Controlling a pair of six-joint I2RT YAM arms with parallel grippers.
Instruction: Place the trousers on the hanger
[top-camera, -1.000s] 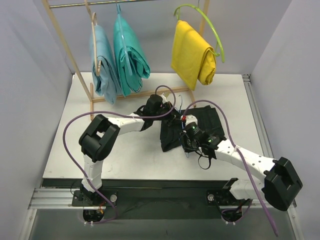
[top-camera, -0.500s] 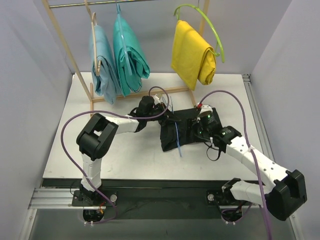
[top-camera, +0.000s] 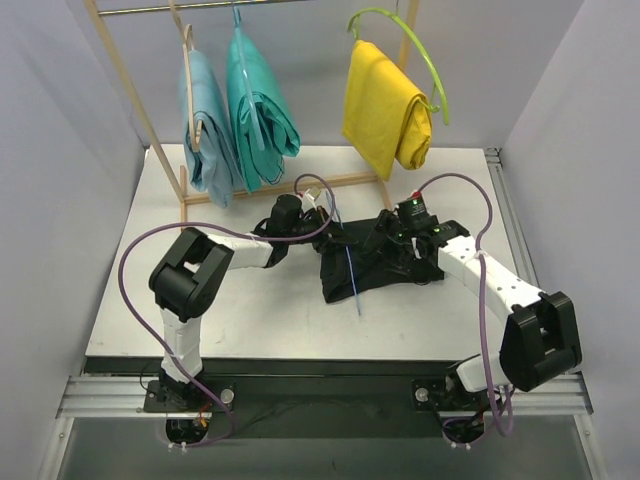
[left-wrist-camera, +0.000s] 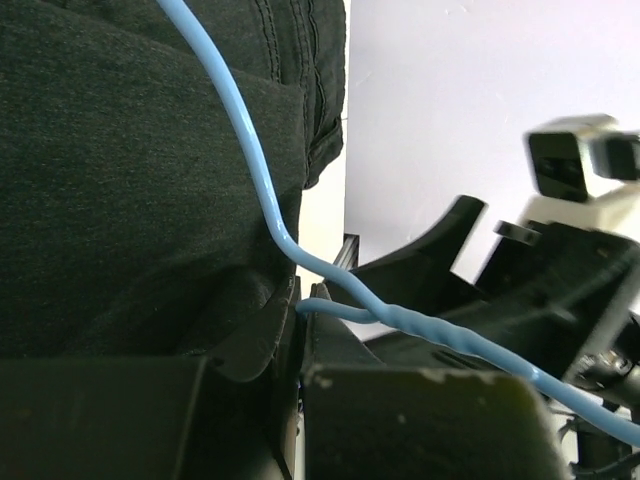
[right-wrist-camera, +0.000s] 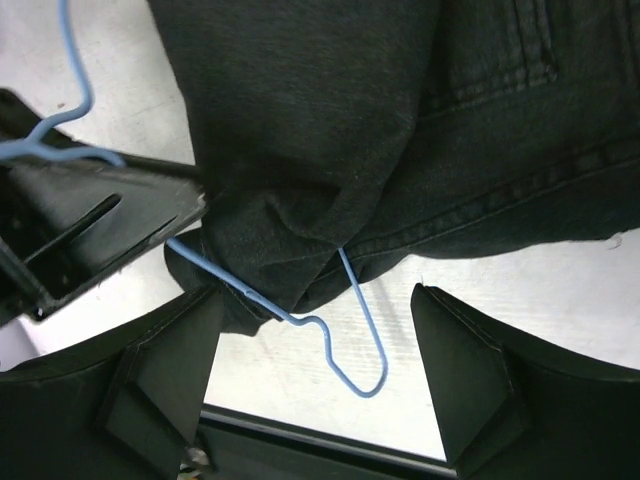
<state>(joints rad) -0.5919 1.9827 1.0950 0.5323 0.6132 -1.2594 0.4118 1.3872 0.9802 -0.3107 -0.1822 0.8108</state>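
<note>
I next need my right gripper on the bunched hem beside the hanger's rounded corner, to fold the trousers over the hanger.
The black trousers (top-camera: 385, 262) lie bunched on the white table (top-camera: 250, 310), right of centre. The light-blue wire hanger (top-camera: 352, 280) runs through them, one thin end poking out towards the near edge. My left gripper (top-camera: 332, 233) sits at the trousers' far-left corner. In the left wrist view it (left-wrist-camera: 300, 335) is shut on the hanger (left-wrist-camera: 262, 180) near its twisted neck, with the trousers (left-wrist-camera: 120, 180) draped alongside. My right gripper (right-wrist-camera: 315, 375) is open. The hanger's rounded corner (right-wrist-camera: 358, 372) lies between its fingers (right-wrist-camera: 165, 370), below the hem of the trousers (right-wrist-camera: 400, 130).
A wooden rack (top-camera: 140, 110) stands at the back left. A pale-blue garment (top-camera: 205, 125) and teal trousers (top-camera: 258, 110) hang on it. Yellow trousers (top-camera: 385, 105) hang on a lime-green hanger (top-camera: 425, 60) at the back right. Purple cables loop over both arms.
My right gripper has opened and moved a little back and to the right over the trousers. The hanger's blue wire now shows across the trousers. My left gripper stays shut.
</note>
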